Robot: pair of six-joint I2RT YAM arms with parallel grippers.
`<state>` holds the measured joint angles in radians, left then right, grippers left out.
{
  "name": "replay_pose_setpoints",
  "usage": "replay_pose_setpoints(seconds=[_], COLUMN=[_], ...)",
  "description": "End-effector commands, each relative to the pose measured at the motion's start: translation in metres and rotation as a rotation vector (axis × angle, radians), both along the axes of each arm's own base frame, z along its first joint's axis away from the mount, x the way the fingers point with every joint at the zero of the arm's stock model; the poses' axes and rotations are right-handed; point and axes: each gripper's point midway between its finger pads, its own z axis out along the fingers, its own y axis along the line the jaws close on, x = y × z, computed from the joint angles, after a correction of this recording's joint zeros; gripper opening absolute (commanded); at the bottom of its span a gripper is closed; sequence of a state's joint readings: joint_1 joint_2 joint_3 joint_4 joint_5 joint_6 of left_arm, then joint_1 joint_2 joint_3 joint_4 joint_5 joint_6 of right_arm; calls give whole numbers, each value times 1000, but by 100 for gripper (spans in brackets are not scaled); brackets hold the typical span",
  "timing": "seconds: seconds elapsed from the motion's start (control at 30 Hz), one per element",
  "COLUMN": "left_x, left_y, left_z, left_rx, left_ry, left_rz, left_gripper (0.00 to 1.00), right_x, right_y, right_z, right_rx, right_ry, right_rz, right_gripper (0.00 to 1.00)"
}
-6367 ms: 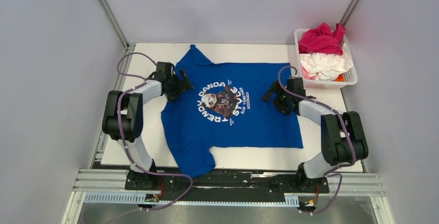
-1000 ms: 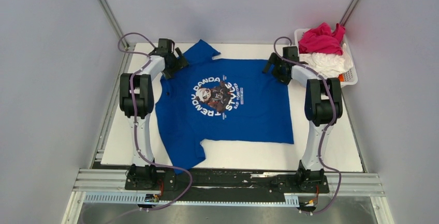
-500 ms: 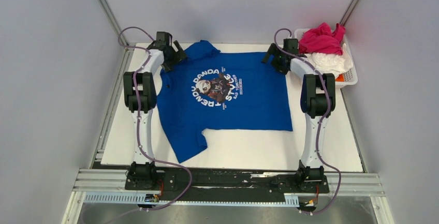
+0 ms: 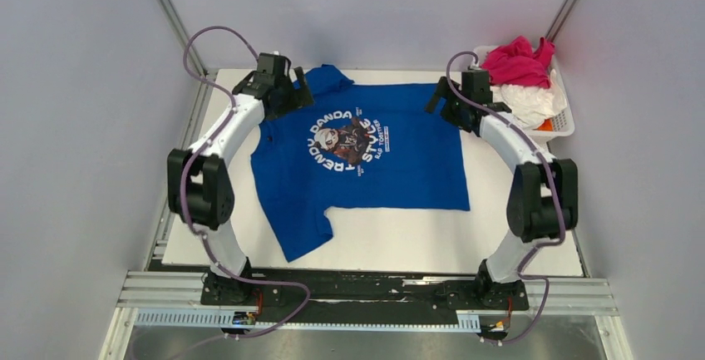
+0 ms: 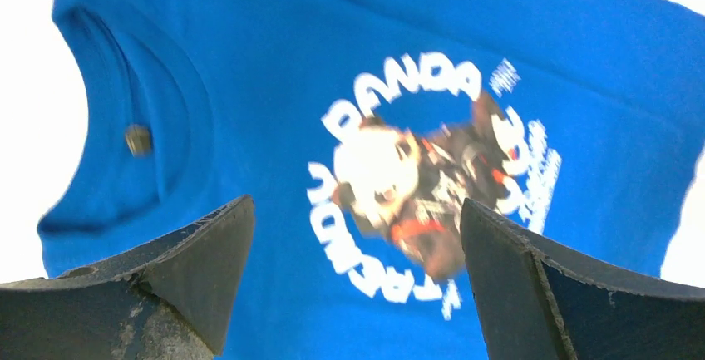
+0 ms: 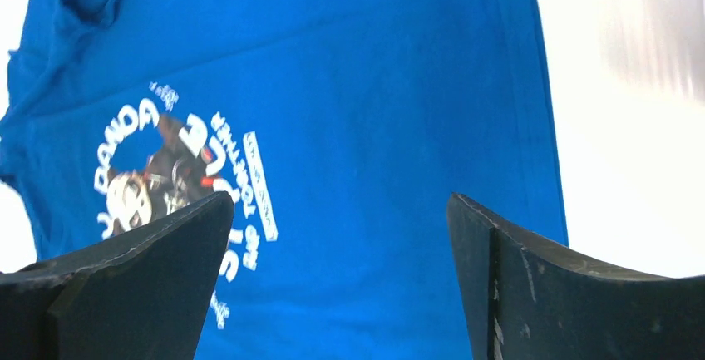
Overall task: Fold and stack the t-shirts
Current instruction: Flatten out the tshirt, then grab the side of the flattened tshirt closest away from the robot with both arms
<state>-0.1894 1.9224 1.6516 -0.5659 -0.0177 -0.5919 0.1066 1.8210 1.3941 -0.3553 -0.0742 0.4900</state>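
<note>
I should next grab the blue t-shirt's near sleeve (image 4: 308, 245) by its end with my left gripper, to fold the t-shirt's near side over the print (image 4: 347, 142).
The royal blue t-shirt (image 4: 391, 173) lies spread flat, print up, on the white table (image 4: 399, 244), collar to the left and one sleeve towards the near edge. Its round panda print (image 4: 347, 142) also shows in the left wrist view (image 5: 416, 177). My left gripper (image 4: 289, 98) hovers open and empty over the collar end (image 5: 356, 210). My right gripper (image 4: 441, 101) hovers open and empty over the shirt's far right part (image 6: 341, 202). The magenta pink t-shirt (image 4: 515, 61) and the white t-shirt (image 4: 532, 102) lie crumpled in the basket.
The white lattice basket (image 4: 567, 119) stands at the table's far right corner, just right of my right arm. Grey walls close in both sides and the back. A metal rail with the arm bases runs along the near edge.
Both arms have drawn back from full reach at the far edge, elbows bent outward. The blue shirt slid a little towards the far edge and now lies still.
</note>
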Motion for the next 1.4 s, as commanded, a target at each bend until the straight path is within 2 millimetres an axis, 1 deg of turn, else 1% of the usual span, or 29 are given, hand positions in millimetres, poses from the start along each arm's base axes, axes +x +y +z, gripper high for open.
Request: replay_pose_setpoints(seconds=[0.0, 0.03, 0.07, 0.1, 0.13, 0.17, 0.2, 0.23, 0.27, 0.3, 0.33, 0.37, 0.4, 0.43, 0.47, 0.5, 0.53, 0.6, 0.67, 0.73, 0.8, 0.83, 0.97, 1.07, 1.17, 1.23, 1.27, 1.3, 1.37], left_x=[-66, -89, -106, -132, -154, -174, -194, -212, -232, -251, -269, -282, -299, -314, -329, -343, -358, -378, -389, -393, -391, -391, -384, -380, -382, -382, -381, -381, -380], left_y=[-4, -8, -9, -12, -11, -15, -10, -15, -11, -12, -10, -12, -9, -10, -8, -9, -11, -13, -14, -18, -23, -23, -18, -20, -22, -23, -24, -23, -23], left_z=[30, 21, 11, 0, -20, -19, -35, -34, -50, -51, -63, -60, -72, -71, -80, -81, -86, -96, -105, -111, -114, -115, -121, -127, -134, -138, -138, -140, -142], left_rx=[40, 47, 48, 69, 95, 112, 143, 147, 159, 159, 152, 139, 138, 135, 131, 129, 112, 93, 78, 59, 50, 55, 117, 135, 155, 161, 161, 170, 182], left_ry=[-26, 8, 53, 95, 149, 158, 201, 201, 247, 258, 299, 295, 337, 345, 381, 391, 415, 454, 475, 490, 490, 490, 488, 501, 537, 549, 549, 555, 568], left_rz=[30, 19, 26, 4, 2, -21, -3, -33, -27, -41, -35, -57, -49, -71, -63, -84, -95, -113, -128, -149, -163, -166, -156, -164, -180, -182, -178, -173, -167], left_gripper=[100, 100, 100, 100, 100, 100, 100, 100, 100, 99, 97, 96, 94, 93, 92, 91, 89, 85, 83, 78, 73, 68, 58, 57, 52, 47, 42, 40, 30], right_x=[-48, -62, -80, -91, -100, -108, -115, -122, -127, -132, -136, -138, -140, -141, -141, -141, -140, -138, -137, -136, -136, -136, -136, -136, -136, -137, -137, -137, -137], right_y=[-10, -15, -22, -28, -35, -41, -47, -51, -56, -59, -60, -61, -62, -62, -63, -63, -63, -62, -61, -61, -60, -60, -60, -62, -63, -63, -63, -63, -63], right_z=[15, 7, 1, -1, -3, -2, -1, 0, 1, 2, 4, 4, 5, 4, 4, 3, 3, 2, -1, -3, -6, -6, -6, -6, -6, -6, -5, -5, -5], right_rx=[-37, -39, -44, -49, -59, -63, -68, -71, -70, -67, -60, -55, -54, -58, -64, -68, -71, -71, -76, -84, -86, -85, -90, -99, -102, -104, -104, -103, -102], right_ry=[-33, -16, -7, -11, -18, -28, -40, -50, -61, -69, -79, -86, -90, -90, -88, -87, -85, -80, -70, -61, -52, -52, -53, -53, -55, -56, -57, -57, -58], right_rz=[-120, -155, -191, -226, -258, -290, -318, -344, -372, -389, -401, -410, -410, -408, -406, -405, -402, -394, -386, -383, -376, -373, -371, -373, -376, -377, -377, -377, -376], right_gripper=[100, 100, 100, 100, 100, 100, 100, 100, 100, 100, 100, 100, 100, 100, 100, 100, 100, 100, 100, 100, 100, 100, 100, 100, 100, 100, 100, 100, 100])
